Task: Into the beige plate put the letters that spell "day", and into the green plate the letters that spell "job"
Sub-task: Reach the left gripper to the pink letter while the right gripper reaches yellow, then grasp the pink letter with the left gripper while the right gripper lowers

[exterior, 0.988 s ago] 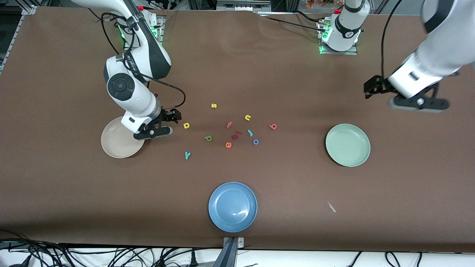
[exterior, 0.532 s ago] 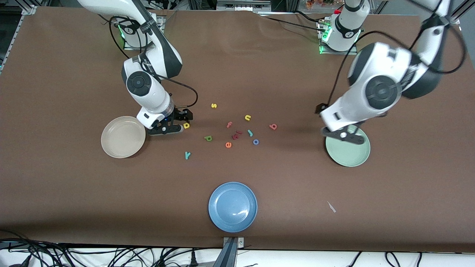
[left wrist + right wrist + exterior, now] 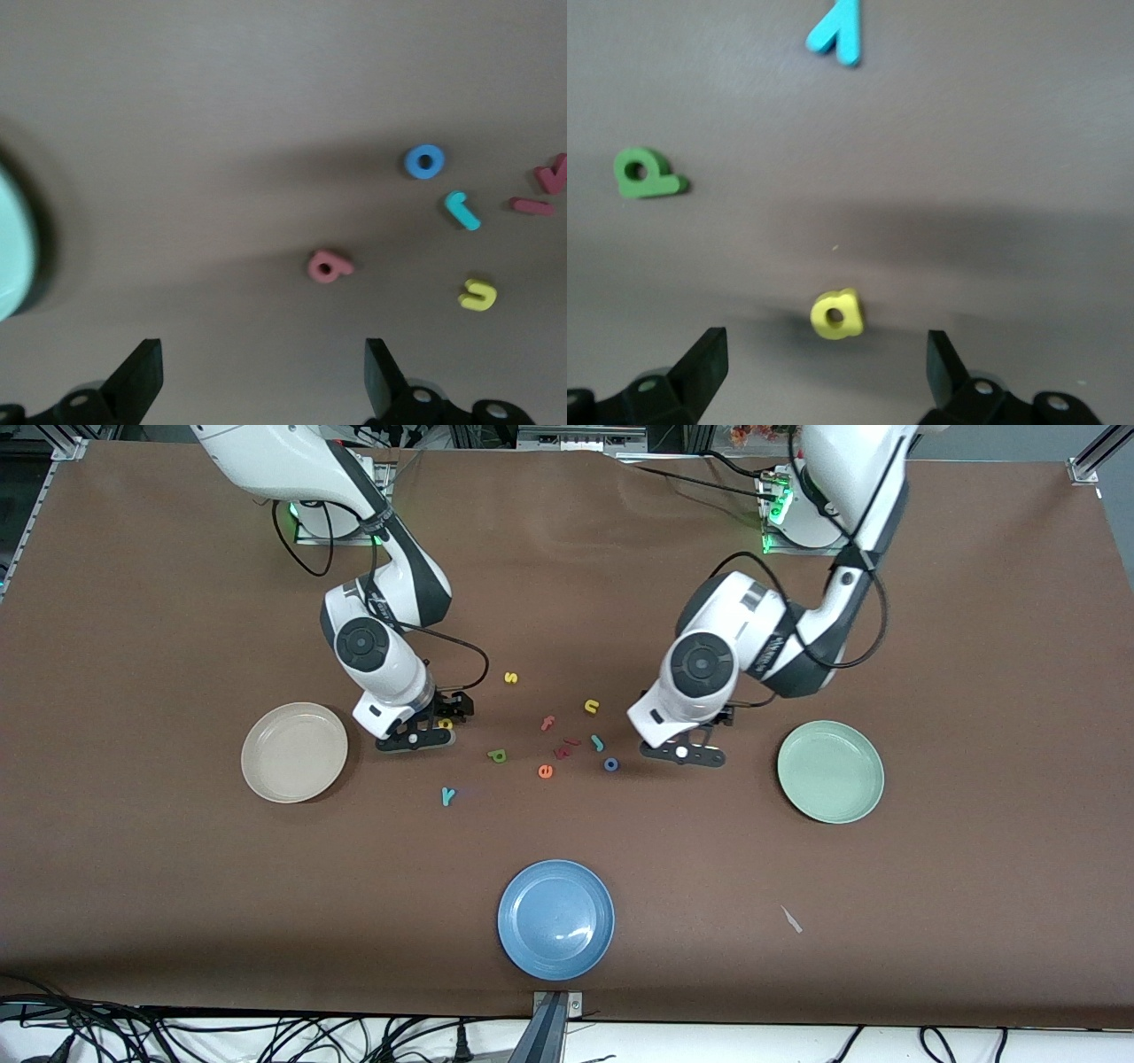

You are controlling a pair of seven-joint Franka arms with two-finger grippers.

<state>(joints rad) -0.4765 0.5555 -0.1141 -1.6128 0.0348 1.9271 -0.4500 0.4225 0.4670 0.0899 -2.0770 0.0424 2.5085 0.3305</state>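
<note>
I should next grab the pink "b" with my left gripper by its round bowl and stem tip (image 3: pixel 331 266), to spell "job" in the green plate.
The beige plate (image 3: pixel 294 752) lies toward the right arm's end and the green plate (image 3: pixel 830 771) toward the left arm's end. My right gripper (image 3: pixel 415 737) (image 3: pixel 824 350) hangs open just over the yellow "d" (image 3: pixel 837 314). The olive "a" (image 3: pixel 497 755) (image 3: pixel 645 173) and teal "y" (image 3: pixel 448 795) (image 3: pixel 837 34) lie nearer the front camera. My left gripper (image 3: pixel 682 751) (image 3: pixel 261 363) is open over the pink "b" (image 3: pixel 328 266), which the arm hides in the front view. The teal "j" (image 3: pixel 597 742) (image 3: pixel 462 210) and blue "o" (image 3: pixel 610 763) (image 3: pixel 424 162) lie beside it.
Other letters lie in the middle cluster: yellow "s" (image 3: pixel 510 677), yellow "n" (image 3: pixel 592 707), pink "f" (image 3: pixel 548 723), orange "e" (image 3: pixel 545 771) and dark red bits (image 3: pixel 564 746). A blue plate (image 3: pixel 555 919) sits near the front edge, with a small scrap (image 3: pixel 791 919) beside it.
The right gripper moved from the beige plate's rim to over the "d". The left arm swung in from the table's end, past the green plate, to over the "b".
</note>
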